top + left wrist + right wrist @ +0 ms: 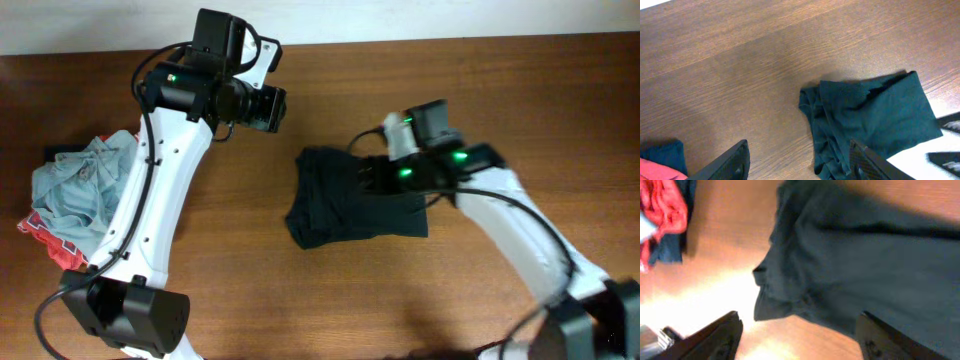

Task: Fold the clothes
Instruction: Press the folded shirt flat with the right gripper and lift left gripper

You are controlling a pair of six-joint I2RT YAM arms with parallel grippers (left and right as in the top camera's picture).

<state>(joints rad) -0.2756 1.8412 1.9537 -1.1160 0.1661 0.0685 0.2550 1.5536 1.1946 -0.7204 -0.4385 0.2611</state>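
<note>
The right gripper grabs the end edge of the black T-shirt (350, 205) on the right gripper's side next, while the left gripper goes to the opposite end, to fold the T-shirt over.
The clothes in play are a black T-shirt (350, 205), lying folded into a compact, rumpled rectangle at the table's middle. My right gripper (372, 176) hovers over its upper right part, and in the right wrist view the gripper (800, 335) is open, with bare wood between its fingers (720, 336) and the T-shirt (865, 265) just ahead. My left gripper (264, 106) hangs up and left of the garment. In its own view it (797, 162) stands open and holds nothing, the T-shirt (870, 120) lying beside its right finger (866, 161).
A heap of other garments (80, 195), grey-blue over red-and-white, sits at the table's left edge beside the left arm's base. A red piece (660, 210) and a navy one (662, 154) show in the wrist views. Brown wooden table (250, 270) all round.
</note>
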